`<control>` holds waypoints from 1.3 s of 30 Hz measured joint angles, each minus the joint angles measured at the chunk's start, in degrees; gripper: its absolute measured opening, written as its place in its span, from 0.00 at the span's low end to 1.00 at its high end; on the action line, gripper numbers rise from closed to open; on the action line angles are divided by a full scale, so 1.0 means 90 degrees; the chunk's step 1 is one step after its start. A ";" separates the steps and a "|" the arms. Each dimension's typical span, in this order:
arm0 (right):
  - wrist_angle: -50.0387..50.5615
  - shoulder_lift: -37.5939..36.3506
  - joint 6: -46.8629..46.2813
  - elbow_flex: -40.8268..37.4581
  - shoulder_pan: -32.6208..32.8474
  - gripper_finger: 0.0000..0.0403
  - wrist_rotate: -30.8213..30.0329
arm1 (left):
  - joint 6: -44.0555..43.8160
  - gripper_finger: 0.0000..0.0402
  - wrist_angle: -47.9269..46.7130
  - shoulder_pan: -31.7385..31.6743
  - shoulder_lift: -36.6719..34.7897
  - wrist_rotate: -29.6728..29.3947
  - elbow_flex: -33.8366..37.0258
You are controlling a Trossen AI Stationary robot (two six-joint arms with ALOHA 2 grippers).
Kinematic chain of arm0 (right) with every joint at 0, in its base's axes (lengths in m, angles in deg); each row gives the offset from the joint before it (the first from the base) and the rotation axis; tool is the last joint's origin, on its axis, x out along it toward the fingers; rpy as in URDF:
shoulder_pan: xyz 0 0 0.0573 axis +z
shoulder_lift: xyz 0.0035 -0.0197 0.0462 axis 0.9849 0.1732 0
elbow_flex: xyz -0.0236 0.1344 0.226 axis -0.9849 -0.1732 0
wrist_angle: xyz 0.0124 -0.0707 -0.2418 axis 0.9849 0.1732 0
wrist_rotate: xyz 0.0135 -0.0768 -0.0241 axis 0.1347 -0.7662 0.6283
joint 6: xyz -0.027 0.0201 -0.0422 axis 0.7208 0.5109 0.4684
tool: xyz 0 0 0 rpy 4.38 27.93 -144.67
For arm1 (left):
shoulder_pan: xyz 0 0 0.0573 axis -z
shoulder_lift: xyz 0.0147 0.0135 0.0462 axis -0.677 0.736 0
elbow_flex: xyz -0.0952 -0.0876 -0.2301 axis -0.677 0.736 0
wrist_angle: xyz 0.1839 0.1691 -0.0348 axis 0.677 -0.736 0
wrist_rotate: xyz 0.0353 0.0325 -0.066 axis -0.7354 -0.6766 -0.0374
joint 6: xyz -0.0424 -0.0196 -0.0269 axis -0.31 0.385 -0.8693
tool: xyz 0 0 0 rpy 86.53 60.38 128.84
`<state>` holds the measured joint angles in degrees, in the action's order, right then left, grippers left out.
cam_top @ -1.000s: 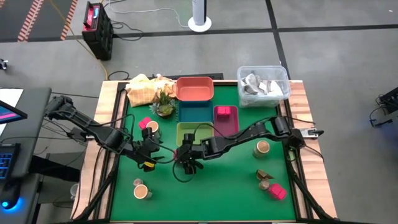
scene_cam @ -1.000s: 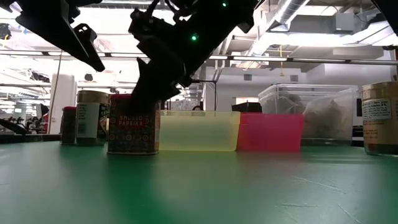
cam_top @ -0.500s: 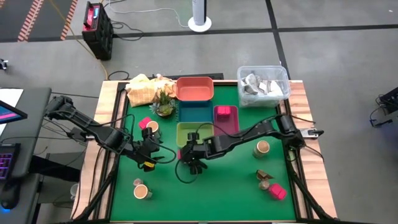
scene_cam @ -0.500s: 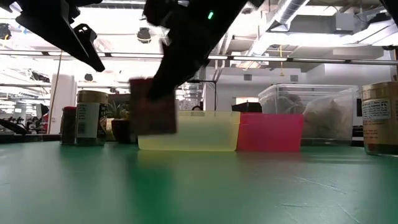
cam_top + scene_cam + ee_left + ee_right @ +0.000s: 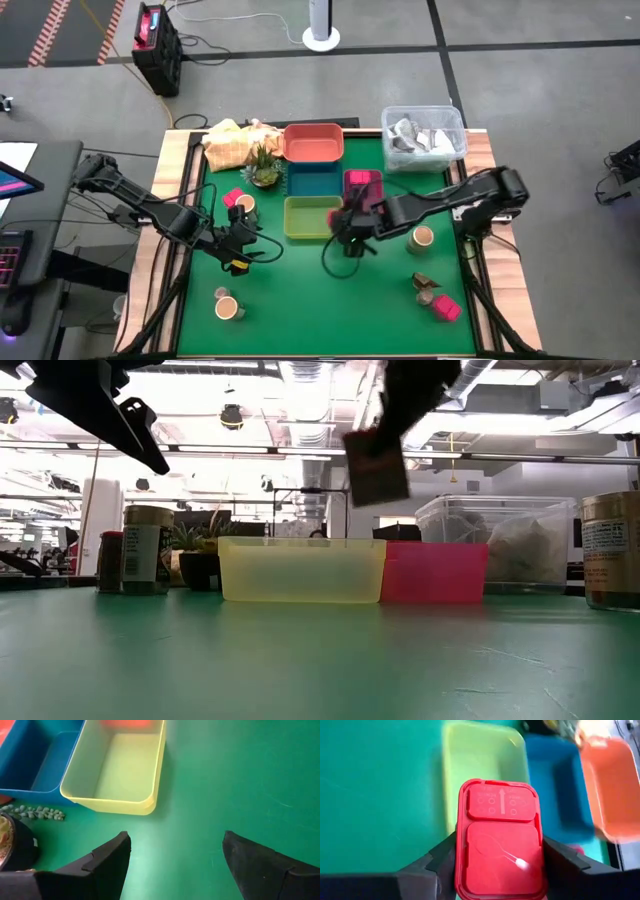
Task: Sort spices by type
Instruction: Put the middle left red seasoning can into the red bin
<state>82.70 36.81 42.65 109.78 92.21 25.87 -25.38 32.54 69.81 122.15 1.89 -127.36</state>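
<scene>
The spice tin hangs high beside the yellow tray, short of the magenta tray (image 5: 364,186), so my right gripper should move it about 12 cm across, over the magenta tray, and lower it about 8 cm before letting go.
My right gripper (image 5: 351,224) is shut on a magenta square spice tin (image 5: 499,845) with a red lid. It holds the tin in the air near the gap between the yellow tray (image 5: 306,218) and the magenta tray (image 5: 364,186). In the low view the tin (image 5: 378,465) hangs high above both trays. My left gripper (image 5: 175,857) stands open over the green mat (image 5: 280,290), left of the yellow tray, with nothing between its fingers. Other spices stand on the mat: a magenta block (image 5: 232,197) beside a tan jar (image 5: 246,206), a jar (image 5: 229,307) near left, a jar (image 5: 422,237) on the right, brown lumps (image 5: 425,283) and a magenta block (image 5: 447,308). My right gripper pinches the tin between its two fingers (image 5: 442,860), one on each of two opposite side walls (image 5: 458,870) just below the lid. The fingers slant down at it. The tin is lifted clear and tilted, its lid end toward the wrist camera.
A blue tray (image 5: 313,180) and an orange tray (image 5: 313,142) lie behind the yellow one. A potted plant (image 5: 265,171) and a yellow cloth (image 5: 232,144) are at the far left, and a clear bin (image 5: 424,137) at the far right.
My right gripper has lifted the magenta tin off the mat in front of the yellow tray. It has carried the tin up and toward the table's right, over by the magenta tray. The tin stood upright then and hangs tilted now.
</scene>
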 joint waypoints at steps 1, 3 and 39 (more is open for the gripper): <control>-0.0073 -0.0204 -0.0055 -0.0258 -0.0097 0.59 -0.0016 | 0.0000 0.75 0.0004 0.0000 0.0000 0.0000 0.0000; -0.0407 -0.0562 -0.0076 -0.0807 -0.0307 0.59 -0.0042 | 0.0008 0.75 0.0015 0.0000 0.0000 0.0000 0.0000; -0.3085 -0.1438 0.1050 -0.3797 -0.2115 0.67 0.0858 | -0.0024 0.75 0.0012 -0.0034 0.0000 -0.0001 0.0000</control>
<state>54.93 23.86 52.10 75.61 73.18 33.60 -25.60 32.65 69.51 122.15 1.89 -127.36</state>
